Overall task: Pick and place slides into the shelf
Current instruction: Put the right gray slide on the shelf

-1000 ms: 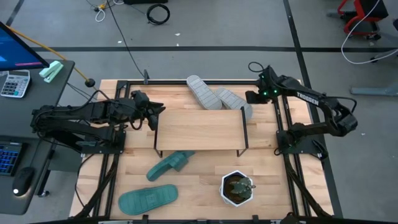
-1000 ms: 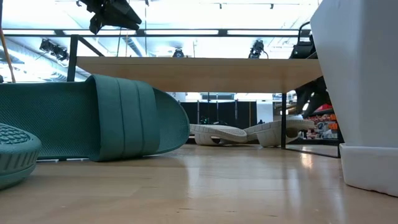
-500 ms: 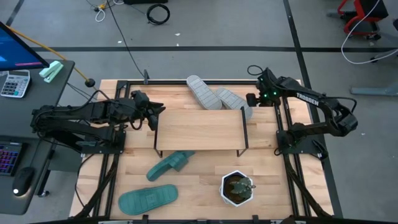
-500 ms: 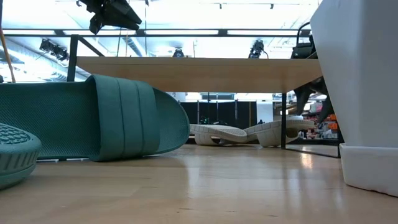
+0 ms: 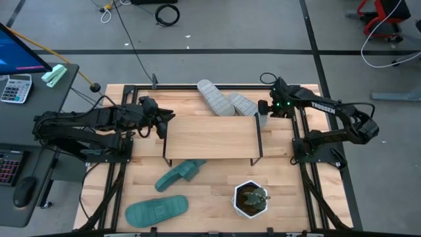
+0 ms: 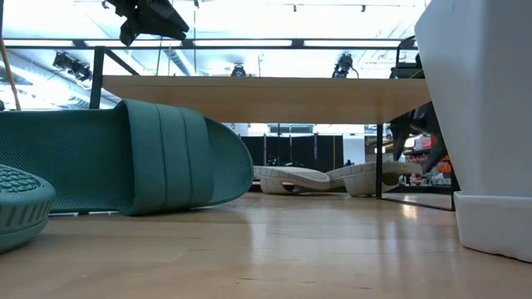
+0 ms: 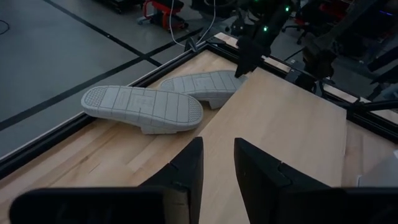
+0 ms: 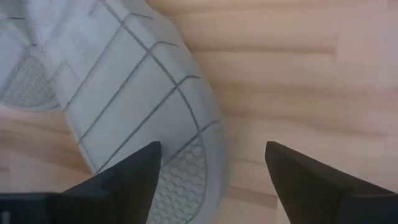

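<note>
The light grey slide should go on the shelf, so the robot's right gripper will next grab it by its toe end.
Two light grey slides lie sole up at the table's far side, one left of the other, which rests partly on the first. The shelf stands mid-table on its wire legs. Two teal slides lie near the front left. My right gripper is open and points steeply down over the right grey slide's end by the shelf's far right corner; its fingers touch nothing that I can see. My left gripper hovers at the shelf's left end, narrowly open and empty.
A white pot with a small plant stands near the front right, large in the low view. The shelf's thin black legs rise close beside my right gripper. Black frame rails border the table.
My right gripper has sunk toward the right grey slide's end and shifted a little toward the table's left, rolling about its own axis; in the low view its fingers now stand apart. The slides and my left arm have stayed put.
</note>
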Motion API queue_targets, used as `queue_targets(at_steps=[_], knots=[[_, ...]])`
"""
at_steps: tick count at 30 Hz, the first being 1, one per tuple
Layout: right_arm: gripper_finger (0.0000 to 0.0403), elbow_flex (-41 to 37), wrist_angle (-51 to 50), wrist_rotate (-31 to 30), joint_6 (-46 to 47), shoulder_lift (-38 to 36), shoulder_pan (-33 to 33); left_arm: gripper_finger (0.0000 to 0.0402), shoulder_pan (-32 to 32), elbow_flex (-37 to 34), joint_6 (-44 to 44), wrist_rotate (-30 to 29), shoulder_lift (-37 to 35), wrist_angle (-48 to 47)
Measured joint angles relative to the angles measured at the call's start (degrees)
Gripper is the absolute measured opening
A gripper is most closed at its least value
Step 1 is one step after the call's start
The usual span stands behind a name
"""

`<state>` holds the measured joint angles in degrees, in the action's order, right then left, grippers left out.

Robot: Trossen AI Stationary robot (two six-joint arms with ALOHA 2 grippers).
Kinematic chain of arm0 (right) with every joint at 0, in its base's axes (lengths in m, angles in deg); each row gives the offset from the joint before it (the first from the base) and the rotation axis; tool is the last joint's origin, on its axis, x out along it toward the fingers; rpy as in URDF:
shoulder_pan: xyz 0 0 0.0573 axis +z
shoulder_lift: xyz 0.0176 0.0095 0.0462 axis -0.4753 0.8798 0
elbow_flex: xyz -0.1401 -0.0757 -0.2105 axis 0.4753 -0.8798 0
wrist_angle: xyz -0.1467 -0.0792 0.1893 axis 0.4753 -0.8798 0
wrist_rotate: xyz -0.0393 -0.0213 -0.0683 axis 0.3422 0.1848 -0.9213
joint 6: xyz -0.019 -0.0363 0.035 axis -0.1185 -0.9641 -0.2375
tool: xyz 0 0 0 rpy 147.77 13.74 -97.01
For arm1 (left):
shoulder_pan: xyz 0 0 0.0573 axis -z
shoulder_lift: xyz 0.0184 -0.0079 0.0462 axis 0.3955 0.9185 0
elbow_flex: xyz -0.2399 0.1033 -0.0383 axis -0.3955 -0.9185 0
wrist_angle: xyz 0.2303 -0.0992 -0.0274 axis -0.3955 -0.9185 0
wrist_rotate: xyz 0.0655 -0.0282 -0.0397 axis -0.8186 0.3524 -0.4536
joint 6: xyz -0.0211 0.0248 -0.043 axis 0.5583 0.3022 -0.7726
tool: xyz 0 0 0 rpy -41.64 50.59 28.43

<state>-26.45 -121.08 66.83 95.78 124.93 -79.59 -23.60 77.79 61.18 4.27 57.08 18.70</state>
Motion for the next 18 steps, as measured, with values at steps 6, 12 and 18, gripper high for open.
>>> queue_targets(at_steps=[6, 12, 18], knots=[[0.0287, -7.53, 12.81, 2.1, 9.92, -2.82, 1.9, 0.0098, 0.3, 0.0, 0.0, 0.02, 0.0, -0.02], [0.0262, -13.98, 22.83, 2.37, 16.7, -5.8, 2.37, 0.0094, 0.3, 0.0, 0.0, 0.02, 0.0, -0.02], [0.0184, -15.17, 24.0, 0.97, 17.11, -7.89, 2.26, 0.0098, 0.27, 0.0, 0.0, 0.04, 0.0, 0.02]])
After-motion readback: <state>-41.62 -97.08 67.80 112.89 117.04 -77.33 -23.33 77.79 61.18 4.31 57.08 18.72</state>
